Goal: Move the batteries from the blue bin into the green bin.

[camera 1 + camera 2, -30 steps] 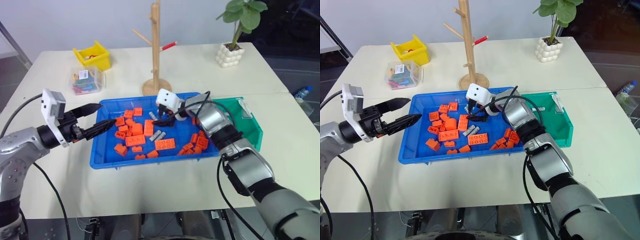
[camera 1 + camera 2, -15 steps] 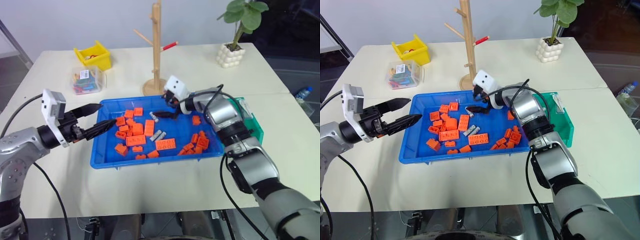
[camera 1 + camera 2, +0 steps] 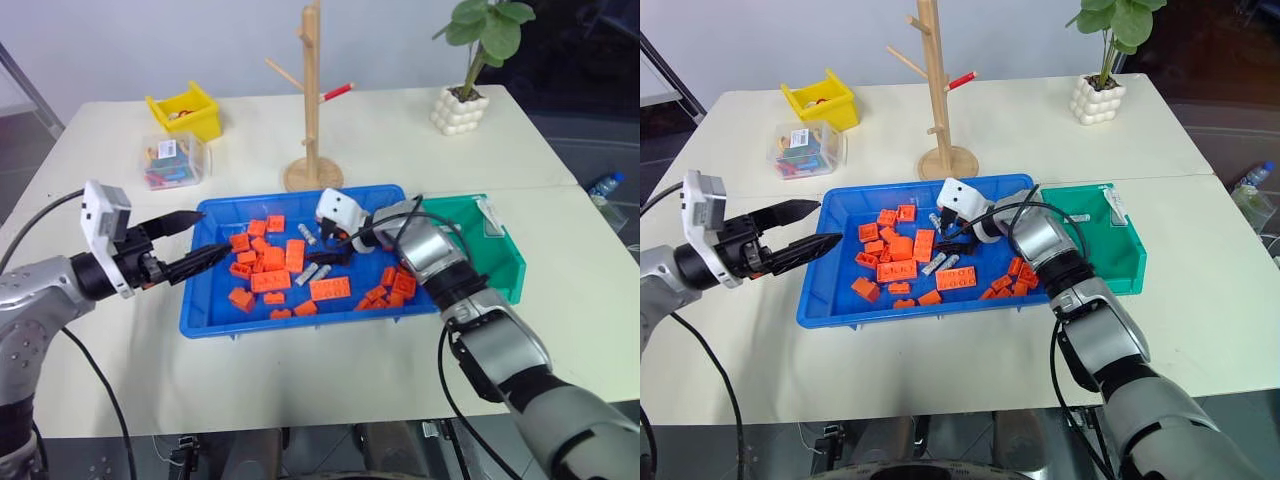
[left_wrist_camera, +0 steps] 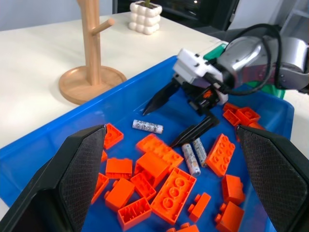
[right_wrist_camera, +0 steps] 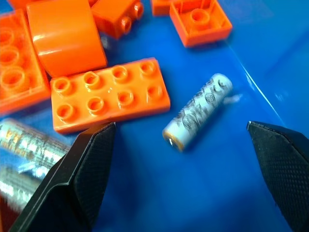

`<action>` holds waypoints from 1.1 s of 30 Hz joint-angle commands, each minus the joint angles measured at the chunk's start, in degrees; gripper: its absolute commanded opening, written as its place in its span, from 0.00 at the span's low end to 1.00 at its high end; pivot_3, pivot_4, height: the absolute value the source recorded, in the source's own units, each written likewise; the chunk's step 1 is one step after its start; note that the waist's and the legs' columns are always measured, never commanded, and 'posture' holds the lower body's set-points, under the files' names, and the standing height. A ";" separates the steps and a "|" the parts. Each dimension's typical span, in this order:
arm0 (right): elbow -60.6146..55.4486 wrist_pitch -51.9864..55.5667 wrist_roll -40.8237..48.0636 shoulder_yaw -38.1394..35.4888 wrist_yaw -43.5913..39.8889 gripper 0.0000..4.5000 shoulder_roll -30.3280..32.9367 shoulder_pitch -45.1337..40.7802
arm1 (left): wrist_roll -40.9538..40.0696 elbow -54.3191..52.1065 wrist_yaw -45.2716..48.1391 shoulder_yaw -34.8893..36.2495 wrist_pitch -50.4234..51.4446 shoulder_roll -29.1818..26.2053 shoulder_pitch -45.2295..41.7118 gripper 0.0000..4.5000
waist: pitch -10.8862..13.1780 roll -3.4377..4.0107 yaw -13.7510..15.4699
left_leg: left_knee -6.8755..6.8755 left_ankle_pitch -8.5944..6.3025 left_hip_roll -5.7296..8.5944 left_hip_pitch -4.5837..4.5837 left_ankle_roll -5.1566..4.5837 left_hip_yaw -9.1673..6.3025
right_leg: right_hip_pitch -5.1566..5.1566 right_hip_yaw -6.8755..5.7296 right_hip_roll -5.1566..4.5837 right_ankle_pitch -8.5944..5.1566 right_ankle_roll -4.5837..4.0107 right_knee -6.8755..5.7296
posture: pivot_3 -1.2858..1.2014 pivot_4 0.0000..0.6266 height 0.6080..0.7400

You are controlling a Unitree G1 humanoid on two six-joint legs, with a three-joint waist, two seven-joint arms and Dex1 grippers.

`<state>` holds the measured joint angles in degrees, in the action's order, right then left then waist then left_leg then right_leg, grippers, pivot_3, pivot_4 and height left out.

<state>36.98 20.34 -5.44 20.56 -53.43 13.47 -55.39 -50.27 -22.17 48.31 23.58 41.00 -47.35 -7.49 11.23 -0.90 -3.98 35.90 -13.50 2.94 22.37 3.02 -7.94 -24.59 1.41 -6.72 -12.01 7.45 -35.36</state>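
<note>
My right gripper should close on the battery now, because its fingers reach down beside the lone battery near the bottom of the blue bin.
The blue bin (image 3: 290, 326) sits mid-table, holding several orange bricks (image 3: 270, 282) and three batteries. One battery (image 5: 198, 111) lies alone near the far side, and it appears again in the left wrist view as battery (image 4: 147, 126). A pair of batteries (image 3: 315, 272) lies beside the bricks. My right gripper (image 3: 322, 246) is low inside the bin, open, with its fingers on either side of the lone battery and not touching it. My left gripper (image 3: 217, 230) hovers open and empty at the bin's left rim. The green bin (image 3: 500, 260) stands against the blue bin's right side.
A wooden peg stand (image 3: 313, 100) rises just behind the blue bin. A yellow bin (image 3: 185, 110) and a clear box (image 3: 172, 162) sit at the far left. A potted plant (image 3: 465, 100) stands at the far right. A bottle (image 3: 605, 187) is off the table's right edge.
My right gripper rose toward the blue bin's far rim, then came back down, and now straddles the lone battery. It stayed open. The left arm kept still.
</note>
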 commanded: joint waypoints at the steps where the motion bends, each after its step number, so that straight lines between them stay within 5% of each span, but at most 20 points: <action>1: 2.26 -1.77 -0.37 -0.98 1.16 0.99 -0.71 -2.33 | -0.89 -1.68 0.03 1.71 -0.18 -0.99 -0.20 1.00 | 0.00 0.00 0.04 | 0.00 0.00 0.00 0.00 0.00 0.00 | 0.00 0.00 0.00 0.00 0.00 0.00 | 0.52 0.24 1.00; 4: 4.74 -1.90 -0.39 -1.03 1.60 0.99 -1.28 -3.16 | -0.97 -2.08 -0.15 1.74 -0.06 -0.91 0.04 1.00 | 0.00 0.00 0.03 | 0.00 0.00 0.00 0.00 0.00 0.00 | 0.01 0.00 0.00 0.00 0.00 0.01 | 0.52 0.24 1.00; 7: 6.53 -1.37 -0.37 -1.14 1.30 0.82 -1.60 -3.80 | -1.02 -2.26 -0.33 1.79 -0.03 -0.86 0.14 1.00 | 0.00 0.00 0.03 | 0.00 0.00 0.01 0.00 0.00 0.00 | 0.01 0.00 0.00 0.00 0.00 0.00 | 0.52 0.24 1.00; 14: 6.67 0.86 0.49 -2.09 0.14 0.04 -2.04 -4.11 | -1.14 -2.61 -0.51 1.83 -0.08 -0.92 0.32 1.00 | 0.00 0.00 0.02 | 0.00 0.00 0.00 0.00 0.00 0.00 | 0.01 0.00 0.00 0.00 0.00 0.00 | 0.52 0.24 1.00; 15: 6.62 0.96 0.46 -2.20 0.07 0.01 -2.09 -4.13 | -1.15 -2.63 -0.49 1.80 -0.09 -0.94 0.33 1.00 | 0.00 0.00 0.02 | 0.00 0.00 0.00 0.00 0.00 0.00 | 0.01 0.00 0.00 0.00 0.00 0.00 | 0.52 0.24 1.00; 23: 2.15 2.13 1.06 -3.93 0.26 0.02 -0.95 -5.99 | -2.07 -2.61 0.45 1.33 0.24 -0.87 -0.23 1.00 | 0.00 0.00 0.02 | 0.00 0.00 0.00 0.00 0.00 0.00 | 0.01 0.00 0.00 0.00 0.00 0.00 | 0.52 0.24 1.00; 33: -23.03 19.71 7.76 -12.03 -3.02 0.02 11.46 -7.93 | -4.93 2.09 3.02 -2.81 1.36 0.58 -7.90 1.00 | 0.01 -0.01 0.50 | -0.01 -0.01 0.01 0.04 -0.01 -0.03 | 0.01 -0.02 0.00 0.00 0.01 0.04 | 0.52 0.24 1.00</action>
<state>18.25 37.26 1.10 9.92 -55.87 23.18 -64.54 -54.54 -20.14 49.98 20.89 42.36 -46.03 -14.39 11.24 -0.92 -3.48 35.89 -13.51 2.96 22.41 3.01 -7.97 -24.57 1.39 -6.72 -12.01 7.46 -35.29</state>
